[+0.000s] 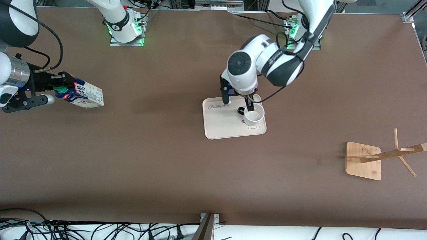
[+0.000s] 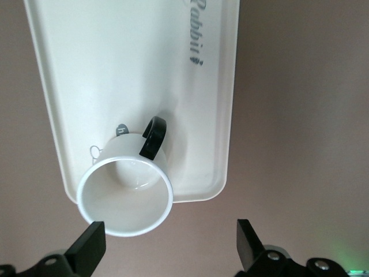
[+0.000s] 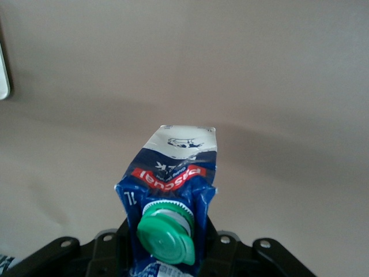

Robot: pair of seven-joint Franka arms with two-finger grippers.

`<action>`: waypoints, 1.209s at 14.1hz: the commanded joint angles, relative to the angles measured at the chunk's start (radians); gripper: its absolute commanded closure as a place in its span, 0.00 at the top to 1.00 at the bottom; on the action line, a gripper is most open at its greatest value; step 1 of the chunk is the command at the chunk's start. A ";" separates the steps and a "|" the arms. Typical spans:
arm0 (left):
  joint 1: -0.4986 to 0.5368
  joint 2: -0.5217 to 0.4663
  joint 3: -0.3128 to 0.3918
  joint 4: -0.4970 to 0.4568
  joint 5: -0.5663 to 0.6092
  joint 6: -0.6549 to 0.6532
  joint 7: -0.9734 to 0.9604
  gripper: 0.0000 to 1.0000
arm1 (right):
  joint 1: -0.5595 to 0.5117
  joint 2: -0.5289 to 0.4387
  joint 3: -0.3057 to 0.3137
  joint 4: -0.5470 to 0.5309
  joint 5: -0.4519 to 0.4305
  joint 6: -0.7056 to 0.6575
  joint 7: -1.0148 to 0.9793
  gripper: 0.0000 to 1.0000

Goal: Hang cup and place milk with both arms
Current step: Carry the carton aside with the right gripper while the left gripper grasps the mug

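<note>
Next, the left gripper reaches the white cup and grabs its rim, leaving its handle free to hang the cup on the wooden rack.
The white cup stands upright on a cream tray at the table's middle, its black handle toward the right arm's end of the table. Its drawn face does not show. My left gripper hangs open just above the tray, one finger at the cup's rim, the other finger apart from it. My right gripper is shut on the gable top of the blue and white milk carton. It holds the carton upright over the right arm's end of the table. The green cap sits between the jaws.
A wooden cup rack with a square base and slanted pegs stands at the left arm's end of the table, nearer the front camera than the tray. Cables lie along the table's front edge. The tray also shows in the left wrist view.
</note>
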 commanded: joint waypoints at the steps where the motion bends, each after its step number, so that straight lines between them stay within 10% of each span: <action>1: 0.021 -0.043 -0.005 -0.142 0.015 0.152 0.035 1.00 | -0.015 -0.034 0.023 -0.096 -0.016 0.022 -0.012 0.43; 9: 0.043 -0.051 -0.004 -0.245 0.057 0.287 0.039 1.00 | -0.015 -0.028 0.026 -0.355 -0.015 0.359 -0.009 0.44; 10: 0.050 -0.050 -0.004 -0.250 0.066 0.311 0.050 0.62 | -0.015 -0.029 0.039 -0.388 -0.010 0.413 -0.006 0.44; 12: 0.058 -0.040 -0.004 -0.277 0.071 0.377 0.058 0.46 | -0.014 -0.029 0.053 -0.429 -0.006 0.472 0.064 0.44; 14: 0.064 -0.040 -0.004 -0.300 0.098 0.417 0.074 0.10 | -0.012 -0.028 0.064 -0.429 -0.010 0.472 0.153 0.44; 17: 0.086 -0.039 -0.005 -0.299 0.100 0.419 0.117 0.00 | -0.017 -0.026 0.070 -0.455 -0.007 0.493 0.161 0.44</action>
